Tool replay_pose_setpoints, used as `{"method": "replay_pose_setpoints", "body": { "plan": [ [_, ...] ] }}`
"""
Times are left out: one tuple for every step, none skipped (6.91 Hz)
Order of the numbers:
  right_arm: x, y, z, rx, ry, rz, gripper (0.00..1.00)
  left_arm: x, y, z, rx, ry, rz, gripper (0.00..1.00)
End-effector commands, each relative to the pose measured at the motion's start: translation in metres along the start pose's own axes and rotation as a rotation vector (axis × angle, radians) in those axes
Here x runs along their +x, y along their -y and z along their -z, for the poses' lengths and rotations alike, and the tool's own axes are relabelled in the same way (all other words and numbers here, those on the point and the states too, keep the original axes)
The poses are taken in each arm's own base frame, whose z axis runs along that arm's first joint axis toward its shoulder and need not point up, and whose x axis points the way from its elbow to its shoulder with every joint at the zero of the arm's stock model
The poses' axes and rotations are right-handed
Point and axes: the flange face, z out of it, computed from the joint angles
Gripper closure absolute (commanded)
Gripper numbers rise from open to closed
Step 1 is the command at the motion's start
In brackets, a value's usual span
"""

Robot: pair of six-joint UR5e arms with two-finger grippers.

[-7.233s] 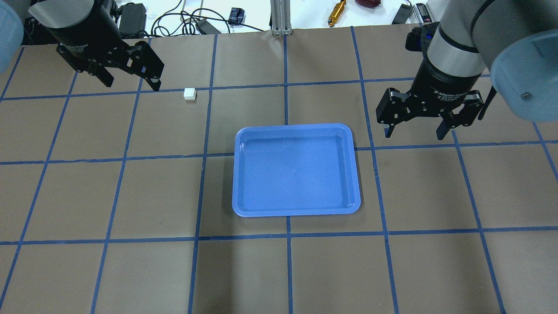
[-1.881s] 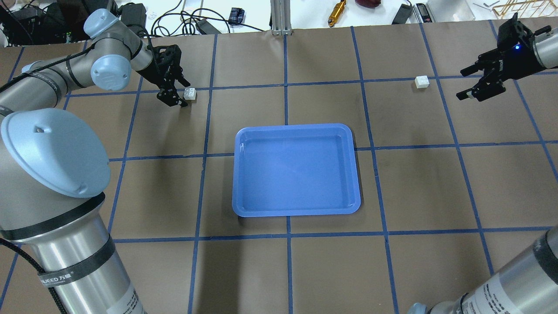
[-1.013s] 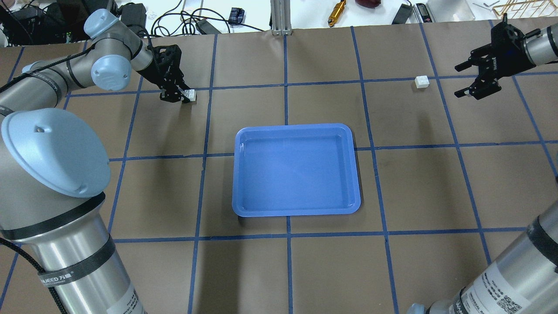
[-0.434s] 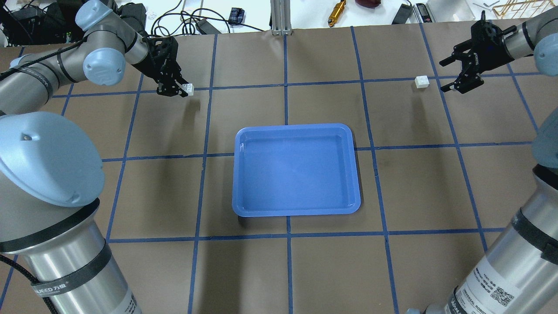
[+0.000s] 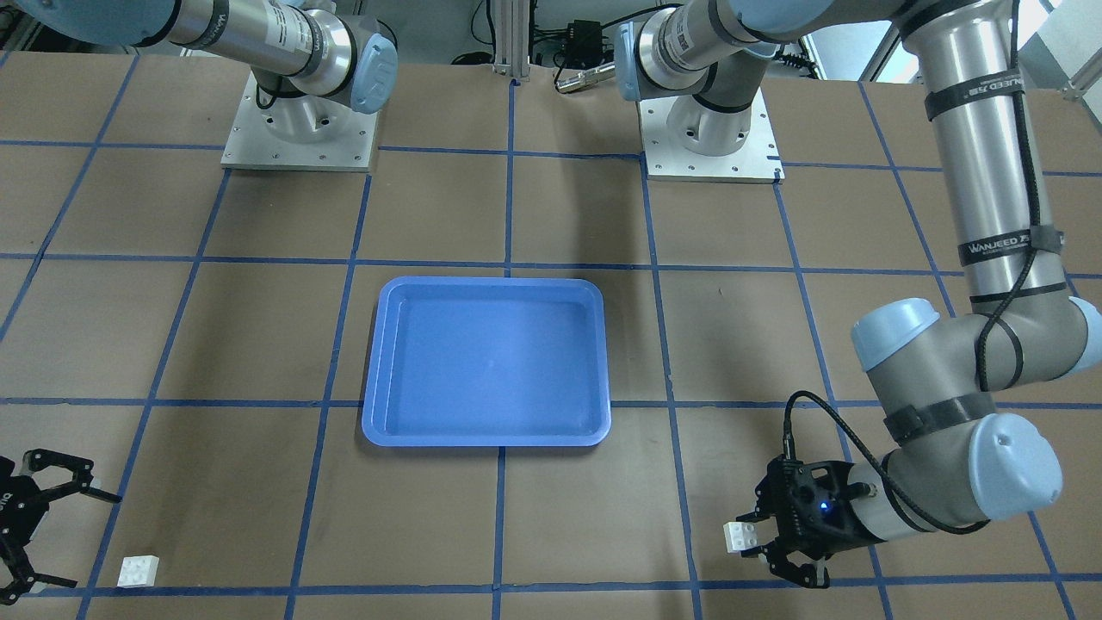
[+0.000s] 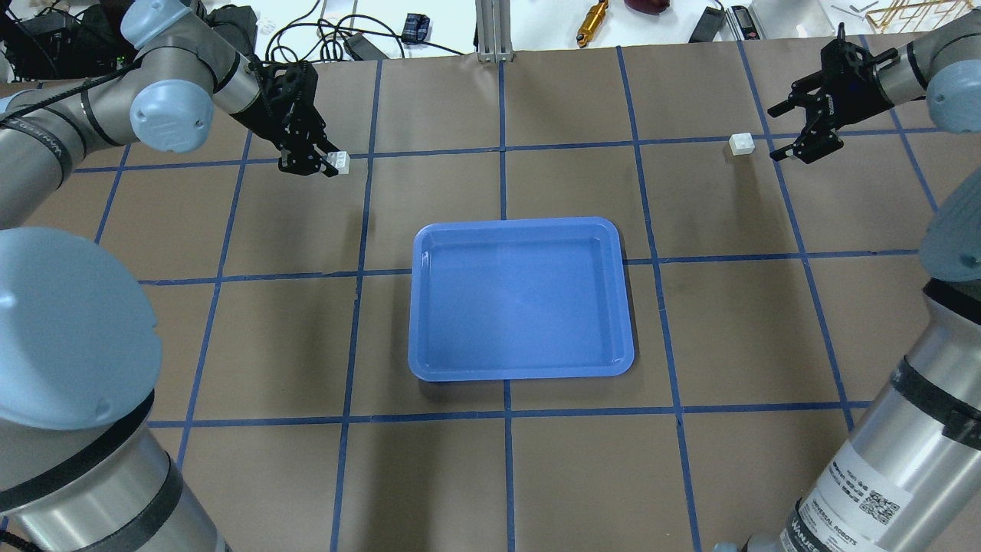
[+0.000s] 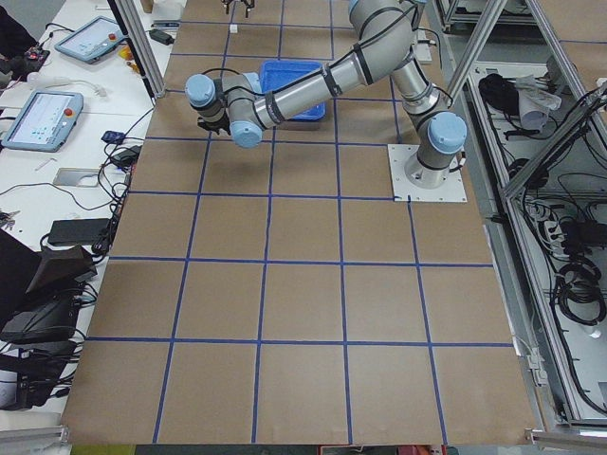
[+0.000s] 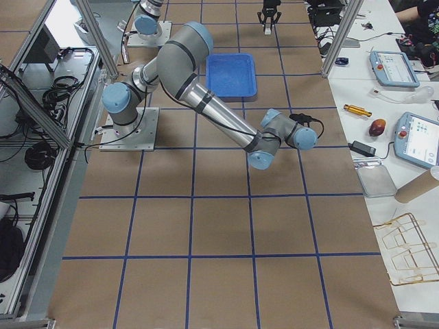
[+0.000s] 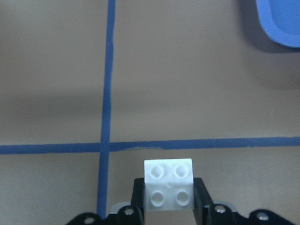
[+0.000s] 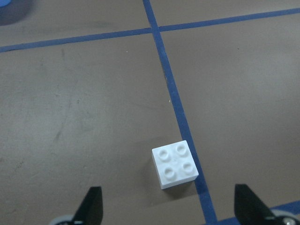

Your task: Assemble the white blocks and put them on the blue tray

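The white block's studded top [image 10: 174, 160] needs to stay free for assembling, so I will grab the block by its smooth sides with my right gripper next.
The blue tray [image 6: 521, 299] lies empty at the table's middle, also in the front view [image 5: 486, 362]. My left gripper [image 6: 320, 157] is shut on one white block [image 6: 338, 161] and holds it just above the table, far left of the tray. The left wrist view shows this block [image 9: 168, 185] studs up between the fingers. The other white block [image 6: 741, 143] sits on the table at the far right. My right gripper [image 6: 775, 134] is open just right of it. In the right wrist view this block [image 10: 175, 164] lies ahead of the spread fingers.
Blue tape lines grid the brown table. Cables, a power brick and tools [image 6: 592, 21] lie on the white bench beyond the far edge, with an aluminium post [image 6: 490, 31]. The arm bases [image 5: 710, 129] stand on the robot's side of the table.
My left gripper closed on its white block and lifted it slightly off the table. My right gripper, still open, moved in toward the other block from the right.
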Motion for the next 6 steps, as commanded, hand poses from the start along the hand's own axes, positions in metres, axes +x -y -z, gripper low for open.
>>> {"method": "replay_pose_setpoints", "body": {
  "plan": [
    [0.006,-0.002,-0.02,0.005,0.02,0.001,0.0,0.045,0.044,0.017,0.01,-0.014,-0.032,0.98],
    [0.005,-0.001,-0.025,0.007,0.027,-0.007,0.01,0.061,0.062,0.016,0.011,-0.023,-0.05,0.99],
    [0.005,0.0,-0.035,0.009,0.04,-0.011,0.01,0.079,0.084,0.016,0.023,-0.031,-0.054,0.98],
    [0.006,0.002,-0.036,0.008,0.041,-0.018,0.02,0.099,0.116,0.01,0.01,-0.048,-0.076,0.98],
    [0.005,0.001,-0.038,0.009,0.043,-0.025,0.04,0.112,0.136,0.004,0.01,-0.062,-0.097,0.99],
    [0.006,0.001,-0.037,0.007,0.042,-0.023,0.07,0.126,0.143,-0.012,0.014,-0.084,-0.1,1.0]
  ]
}}
